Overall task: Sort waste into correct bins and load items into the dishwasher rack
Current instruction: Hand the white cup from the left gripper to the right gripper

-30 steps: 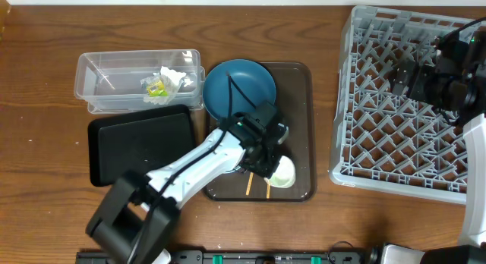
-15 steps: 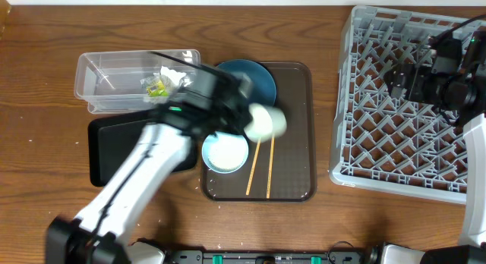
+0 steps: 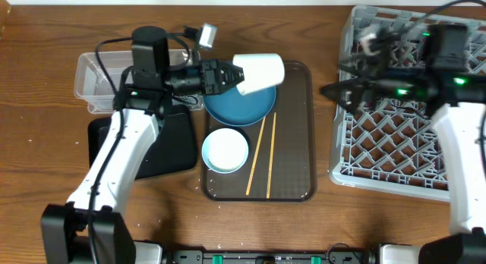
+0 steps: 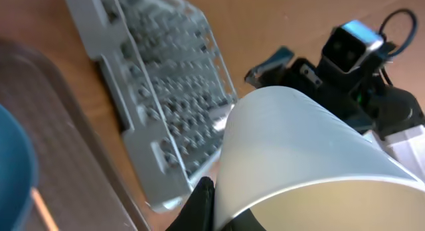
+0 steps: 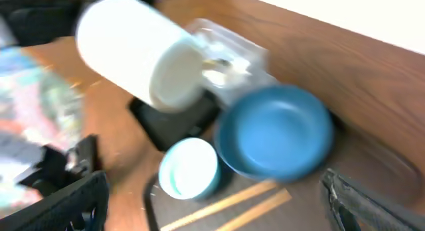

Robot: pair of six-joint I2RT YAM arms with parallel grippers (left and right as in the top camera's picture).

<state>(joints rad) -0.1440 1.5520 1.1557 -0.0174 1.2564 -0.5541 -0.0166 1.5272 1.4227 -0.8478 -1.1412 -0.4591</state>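
My right gripper's open fingers are still short of the white cup [image 3: 260, 70] and would miss it if they closed now. I will move my right gripper toward the cup first.
My left gripper [image 3: 237, 77] is shut on the rim of a white cup [image 3: 260, 70], which it holds on its side in the air over the blue bowl [image 3: 241, 106]. In the left wrist view the cup [image 4: 299, 148] fills the lower right of the frame, one black finger [image 4: 200, 203] pressed on its wall. A white bowl [image 3: 225, 151] and two chopsticks [image 3: 255, 159] lie on the brown tray [image 3: 292, 180]. My right gripper [image 3: 338, 92] stands open at the left edge of the grey rack [image 3: 395, 135], facing the cup [image 5: 133, 52]; its fingers [image 5: 70, 204] hold nothing.
The clear tub [image 3: 95, 78] sits at the back left, partly hidden under my left arm, with something white inside [image 5: 219, 64]. The black tray [image 3: 102, 146] lies in front of it. The rack takes up the right side of the table.
My left arm has lifted the cup off the brown tray's front and swung it back over the blue bowl. My right arm has moved left to the rack's left edge.
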